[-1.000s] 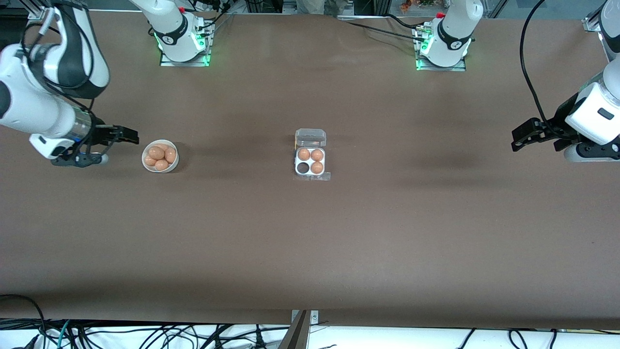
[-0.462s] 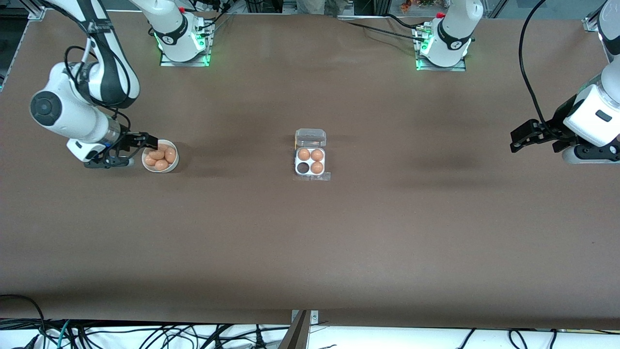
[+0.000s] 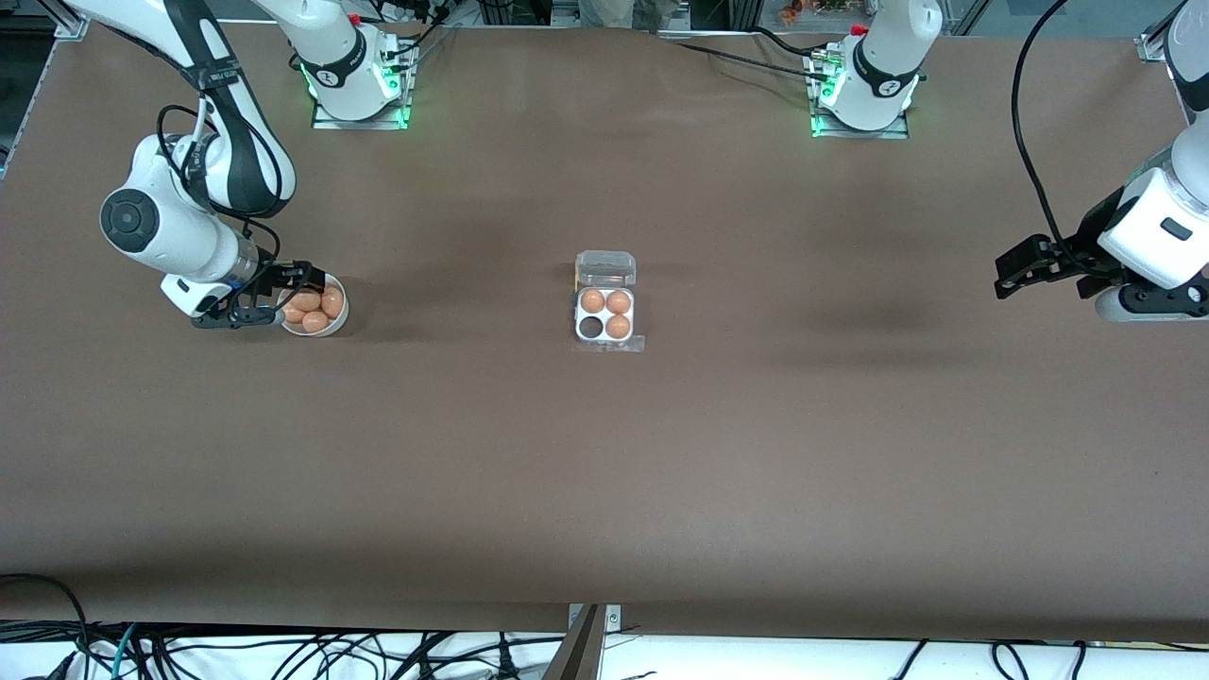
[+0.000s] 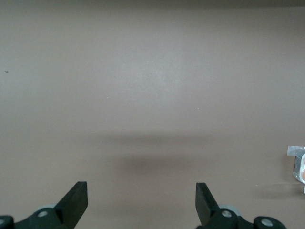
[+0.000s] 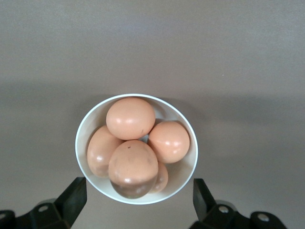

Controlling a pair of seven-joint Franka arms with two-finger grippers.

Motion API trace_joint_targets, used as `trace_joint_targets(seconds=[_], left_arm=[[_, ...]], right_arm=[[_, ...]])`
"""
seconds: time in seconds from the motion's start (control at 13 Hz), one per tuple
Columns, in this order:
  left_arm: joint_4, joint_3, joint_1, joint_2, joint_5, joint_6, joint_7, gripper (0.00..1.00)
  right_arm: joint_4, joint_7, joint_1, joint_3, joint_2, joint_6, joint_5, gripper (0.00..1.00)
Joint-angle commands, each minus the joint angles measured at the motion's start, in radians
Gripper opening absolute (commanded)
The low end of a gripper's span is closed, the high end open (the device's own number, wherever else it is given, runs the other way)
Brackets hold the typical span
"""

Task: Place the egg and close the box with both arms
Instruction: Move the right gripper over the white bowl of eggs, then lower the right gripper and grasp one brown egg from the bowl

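Observation:
The front egg in the bowl is between my fingertips, so closing now would hold the egg. I should close my right gripper on it.
A round white bowl (image 3: 338, 316) holds several orange-brown eggs (image 3: 315, 320) toward the right arm's end of the table. My right gripper (image 3: 300, 280) is open and empty, low over the bowl's rim. In the right wrist view the bowl (image 5: 84, 124) lies between the open fingers (image 5: 76, 194), with the eggs (image 5: 130, 118) piled in it. The clear box (image 3: 605, 315) stands at the table's middle with its lid open; three cells hold eggs and one is empty. My left gripper (image 3: 1013, 274) is open and empty, waiting above the table at the left arm's end.
The brown table (image 3: 604, 453) is bare apart from the bowl and the box. An edge of the box (image 4: 299, 164) shows in the left wrist view. Cables lie along the edge nearest the front camera.
My right arm has come down beside the bowl, bringing its open gripper over the bowl's rim. The left arm has barely moved.

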Motion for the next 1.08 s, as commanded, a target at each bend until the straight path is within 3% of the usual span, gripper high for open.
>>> trace_joint_targets(seconds=[0.0,0.38,0.46,0.54,0.85,1.0], left_arm=[[0.039,0.002,0.005,0.018,-0.021,-0.013,0.016,1.0],[0.04,0.002,0.002,0.018,-0.021,-0.013,0.015,1.0],[0.04,0.002,0.002,0.018,-0.021,-0.013,0.015,1.0],[0.04,0.002,0.002,0.018,-0.021,-0.013,0.016,1.0],[0.04,0.002,-0.001,0.018,-0.021,-0.013,0.012,1.0],[0.04,0.002,-0.004,0.018,-0.021,-0.013,0.007,1.0]], right_arm=[[-0.018,0.011,-0.001,0.006,-0.004,0.026,0.003,0.98],[-0.015,0.011,-0.001,0.006,0.007,0.042,0.001,0.95],[-0.014,0.011,0.001,0.006,0.008,0.042,0.001,0.89],[-0.014,0.011,0.007,0.006,0.011,0.043,0.001,0.75],[-0.012,0.014,0.031,0.006,0.016,0.051,0.003,0.01],[-0.011,0.031,0.04,0.006,0.018,0.051,0.003,0.0]])
